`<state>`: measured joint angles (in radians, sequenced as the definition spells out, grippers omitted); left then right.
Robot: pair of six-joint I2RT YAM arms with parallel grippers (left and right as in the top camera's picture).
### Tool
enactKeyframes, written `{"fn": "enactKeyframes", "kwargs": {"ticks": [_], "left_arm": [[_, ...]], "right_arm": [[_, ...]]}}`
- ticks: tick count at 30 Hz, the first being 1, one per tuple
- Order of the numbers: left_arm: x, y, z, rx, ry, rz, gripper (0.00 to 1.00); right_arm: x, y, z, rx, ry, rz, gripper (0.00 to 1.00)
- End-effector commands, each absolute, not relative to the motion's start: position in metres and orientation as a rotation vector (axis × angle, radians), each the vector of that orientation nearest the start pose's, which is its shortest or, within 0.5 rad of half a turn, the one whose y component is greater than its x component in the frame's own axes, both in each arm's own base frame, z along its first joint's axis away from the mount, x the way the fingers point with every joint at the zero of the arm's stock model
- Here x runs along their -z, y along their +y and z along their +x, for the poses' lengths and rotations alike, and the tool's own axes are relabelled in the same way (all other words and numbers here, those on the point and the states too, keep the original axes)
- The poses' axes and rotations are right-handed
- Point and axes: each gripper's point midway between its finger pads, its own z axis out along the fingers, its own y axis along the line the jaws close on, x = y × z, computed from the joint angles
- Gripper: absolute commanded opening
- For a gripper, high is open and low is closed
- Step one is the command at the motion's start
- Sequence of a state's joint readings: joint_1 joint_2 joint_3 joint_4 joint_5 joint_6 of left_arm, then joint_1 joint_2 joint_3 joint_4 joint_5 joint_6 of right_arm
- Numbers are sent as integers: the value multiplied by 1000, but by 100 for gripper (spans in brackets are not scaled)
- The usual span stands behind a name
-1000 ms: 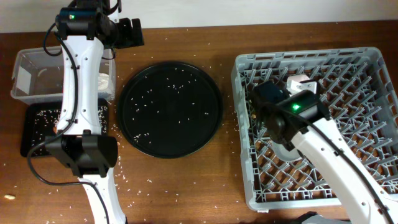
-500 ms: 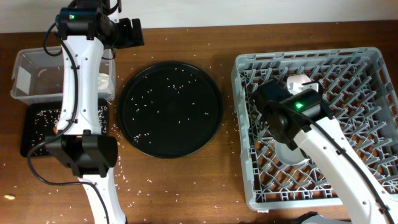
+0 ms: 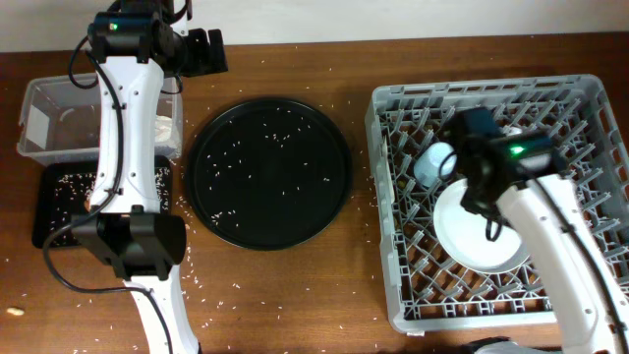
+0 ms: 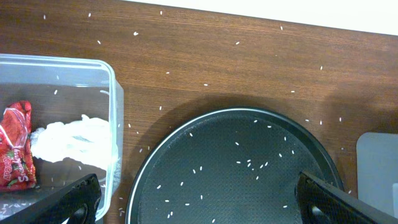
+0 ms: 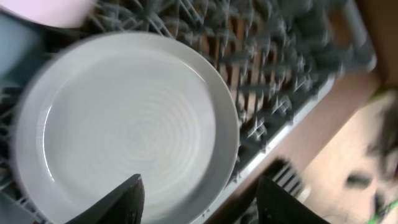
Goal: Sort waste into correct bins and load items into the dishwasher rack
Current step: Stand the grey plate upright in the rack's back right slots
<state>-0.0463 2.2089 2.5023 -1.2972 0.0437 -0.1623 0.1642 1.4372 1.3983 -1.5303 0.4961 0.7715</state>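
Note:
The plate needs to stand upright in the dishwasher rack, so the right gripper will grab the plate by its rim on the side away from the light-blue cup.
The grey dishwasher rack [image 3: 580, 108] fills the right side. A pale round plate [image 3: 479, 236] lies flat on its pegs, beside a light-blue cup [image 3: 432, 162]. My right gripper [image 3: 480, 187] hovers over the plate's upper edge. In the right wrist view the gripper [image 5: 202, 205] is open above the plate [image 5: 130, 124], holding nothing. My left gripper [image 3: 201, 49] is at the back left. In the left wrist view it [image 4: 205, 208] is wide open and empty. The clear tub [image 4: 115, 106] holds a red wrapper [image 4: 15, 155] and a white napkin [image 4: 71, 140].
A large round black tray [image 3: 268, 172] dotted with rice sits mid-table. The shallow black tray [image 3: 59, 202], also holding rice scraps, lies in front of the clear tub [image 3: 54, 113]. Loose rice is scattered on the wood, and a small scrap [image 3: 14, 311] lies at the front left.
My right gripper has opened and let go of the plate, which now lies uncovered in the rack. The right arm has swung to the right. The left arm has not moved.

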Motion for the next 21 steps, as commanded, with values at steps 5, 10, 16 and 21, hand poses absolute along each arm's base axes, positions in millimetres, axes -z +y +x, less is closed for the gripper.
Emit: {"fn": "enactKeyframes", "kwargs": {"ticks": [5, 10, 16, 21], "left_arm": [[-244, -27, 526, 120, 2581, -156, 99], [-244, -27, 526, 121, 2581, -156, 99], [-244, -27, 526, 121, 2581, -156, 99], [-244, -27, 526, 121, 2581, -156, 99]], "right_arm": [[-152, -38, 174, 146, 2733, 1310, 52], [-101, -23, 178, -9, 2717, 1312, 46], [-89, -33, 169, 99, 2725, 1313, 27], [-92, -47, 169, 208, 2687, 1302, 4]]}}
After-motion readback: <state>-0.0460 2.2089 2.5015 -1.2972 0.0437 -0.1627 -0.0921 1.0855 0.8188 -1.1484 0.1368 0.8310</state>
